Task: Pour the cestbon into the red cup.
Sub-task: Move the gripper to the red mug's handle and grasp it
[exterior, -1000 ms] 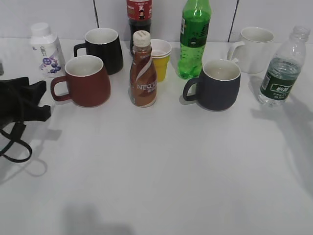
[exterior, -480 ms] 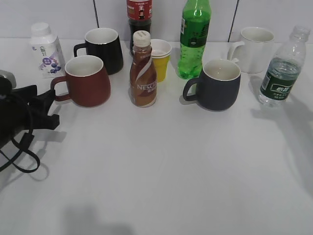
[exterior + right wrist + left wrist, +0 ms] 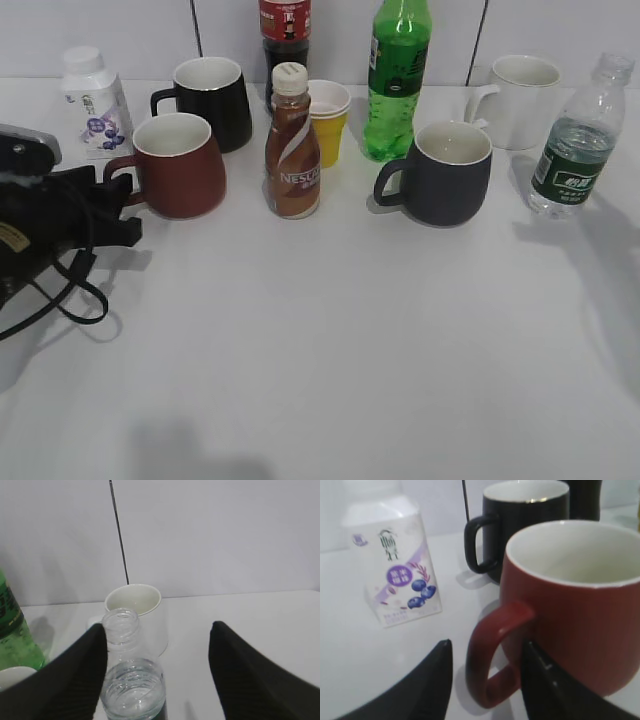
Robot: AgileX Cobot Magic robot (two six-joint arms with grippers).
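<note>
The red cup's round body (image 3: 186, 178) bulges wide. My left gripper next needs to grab the red cup by its loop handle, which is slim enough for the gripper's fingers.
The red cup (image 3: 180, 165) stands at the left of the table, handle to the left. My left gripper (image 3: 128, 208) is open at that handle. In the left wrist view the cup (image 3: 570, 605) fills the right side, and its handle (image 3: 495, 650) lies between the fingers of the left gripper (image 3: 487, 652), not gripped. The cestbon (image 3: 580, 140) stands upright at the far right, uncapped and part full. My right gripper (image 3: 157, 632) is open in front of it. The cestbon (image 3: 131, 685) sits close to the left finger (image 3: 90, 655). The right gripper is out of the exterior view.
Around the red cup are a black mug (image 3: 212, 100), a white milk bottle (image 3: 95, 105) and a brown Nescafe bottle (image 3: 292, 145). Further right stand yellow cups (image 3: 328, 120), a green soda bottle (image 3: 398, 80), a dark grey mug (image 3: 445, 172) and a white mug (image 3: 520, 100).
My left gripper has moved right and up the table, from the left edge to the red cup's handle. The cups and bottles have not moved.
</note>
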